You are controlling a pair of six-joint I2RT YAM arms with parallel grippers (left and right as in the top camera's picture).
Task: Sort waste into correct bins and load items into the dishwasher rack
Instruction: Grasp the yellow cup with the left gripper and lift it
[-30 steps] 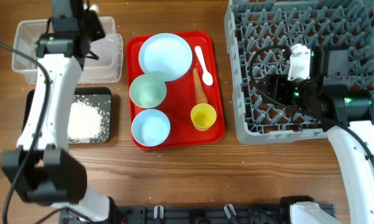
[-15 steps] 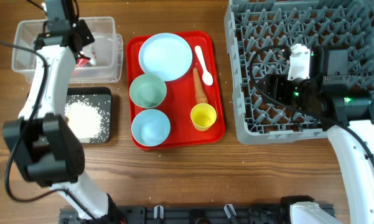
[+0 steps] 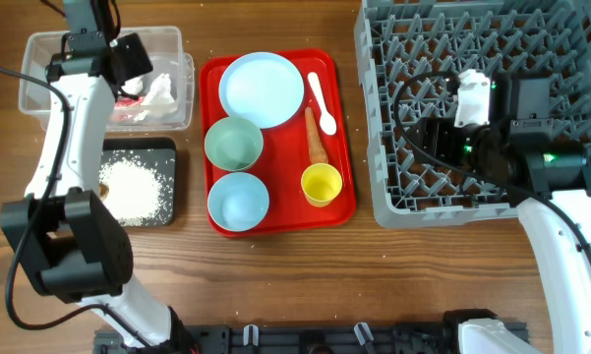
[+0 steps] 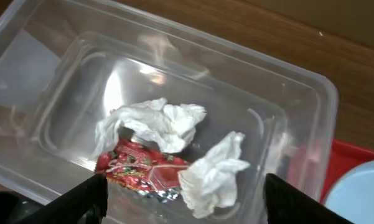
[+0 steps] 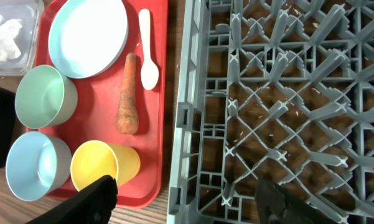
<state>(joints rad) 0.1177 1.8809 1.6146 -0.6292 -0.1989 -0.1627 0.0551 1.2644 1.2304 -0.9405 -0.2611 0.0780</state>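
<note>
My left gripper grabs the yellow cup's rim next, which leaves the cup's base free for my right gripper to load the dishwasher rack (image 3: 472, 29).
My left gripper (image 3: 128, 57) hangs open over the clear tub (image 3: 39, 96), nothing between its fingers (image 4: 90, 199). In the tub (image 4: 311, 124) lie two white tissue wads (image 4: 155, 123) (image 4: 215, 174) and the red-and-white wrapper (image 4: 143, 171). White rice (image 3: 133, 189) covers the black tray (image 3: 167, 147). On the red tray (image 3: 275, 221) sit the plate (image 3: 262, 88), two bowls (image 3: 233, 144) (image 3: 238, 201), the yellow cup (image 3: 322, 184), the spoon (image 3: 322, 101) and the carrot (image 3: 316, 138). My right gripper (image 5: 187, 202) stands open and empty above the left edge of the dishwasher rack (image 3: 472, 29).
The rack (image 5: 286, 93) holds no dishes and fills the right side, its wall close to the red tray (image 5: 165, 124). The left arm stretches along the table's left side, passing over the black tray. Bare wood runs along the front.
My left gripper has opened above the tub and a white tissue now lies loose inside it. The right arm has not moved.
</note>
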